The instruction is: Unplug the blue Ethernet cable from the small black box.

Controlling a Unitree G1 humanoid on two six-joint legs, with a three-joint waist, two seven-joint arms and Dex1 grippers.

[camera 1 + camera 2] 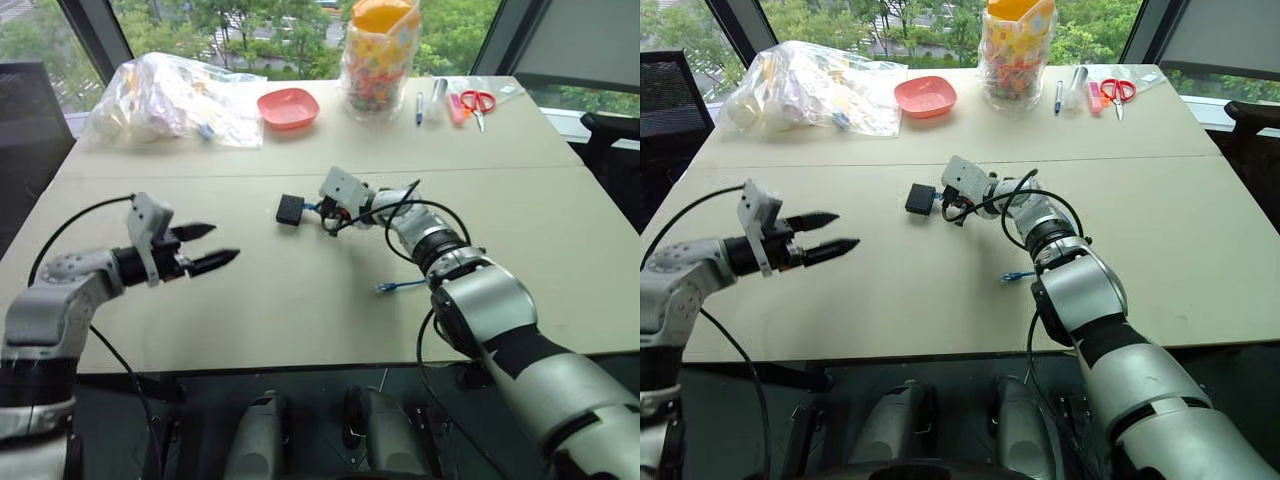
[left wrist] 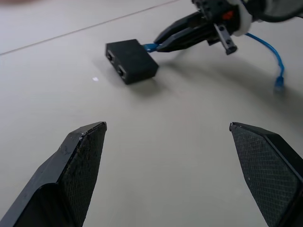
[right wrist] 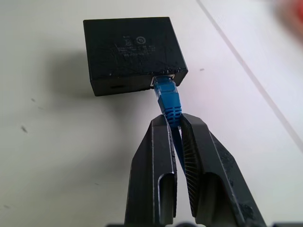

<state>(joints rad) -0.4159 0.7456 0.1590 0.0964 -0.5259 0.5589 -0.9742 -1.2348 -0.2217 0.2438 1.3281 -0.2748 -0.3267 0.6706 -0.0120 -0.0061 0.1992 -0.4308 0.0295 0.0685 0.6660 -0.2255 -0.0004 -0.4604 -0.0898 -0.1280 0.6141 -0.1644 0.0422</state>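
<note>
My left gripper grabs the box's end with the open ports next, since my right gripper and the blue plug crowd one side.
The small black box (image 1: 290, 209) lies flat near the middle of the table. The blue Ethernet cable (image 3: 167, 97) is plugged into its side, and its free end (image 1: 389, 287) rests on the table beside my right forearm. My right gripper (image 3: 173, 124) is shut on the cable just behind the plug, a short way from the box. My left gripper (image 1: 212, 245) hovers open over the table to the left of the box, well apart from it, with nothing between its fingers (image 2: 83, 156).
Along the table's far edge sit a clear plastic bag (image 1: 170, 100), a pink bowl (image 1: 288, 107), a jar of colourful bits (image 1: 378, 60), pens (image 1: 419, 106) and red-handled scissors (image 1: 478, 102). A seam (image 1: 300, 172) crosses the tabletop behind the box.
</note>
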